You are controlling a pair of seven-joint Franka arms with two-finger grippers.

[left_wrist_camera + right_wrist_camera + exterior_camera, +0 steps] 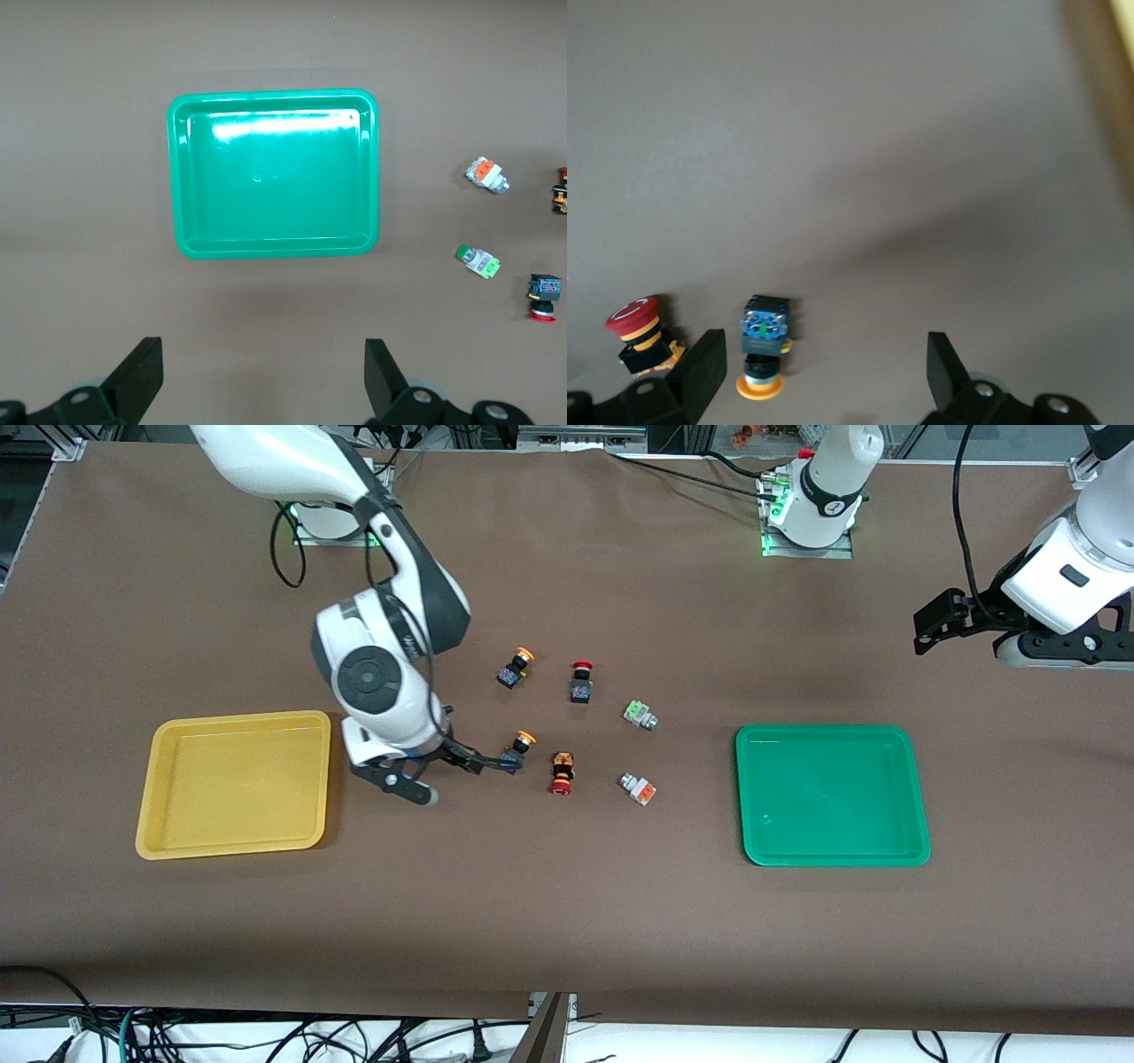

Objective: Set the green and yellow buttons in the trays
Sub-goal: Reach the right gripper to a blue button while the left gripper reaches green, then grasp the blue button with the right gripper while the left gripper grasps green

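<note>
I need to fill the yellow tray [232, 784], so my right gripper should next grab the yellow-capped button by its blue body [511, 760].
A yellow tray [232, 784] lies toward the right arm's end and a green tray [831, 794] toward the left arm's end. Between them lie two yellow-capped buttons [516, 665] [519, 746], a green-faced grey button [639, 715] and an orange-faced grey button [638, 787]. My right gripper [465, 778] is open and still above the table. The nearer yellow-capped button [764, 347] lies on the table below its fingers, more toward one finger [700, 376]. My left gripper [927, 633] is open and empty, up above the table's left-arm end. It looks down on the green tray [275, 173].
A red-capped button with a black body [581, 681] and a red-capped one with an orange-black body [561, 772] lie among the others. The latter shows beside my right gripper's finger [640, 330]. Cables hang at the table's near edge.
</note>
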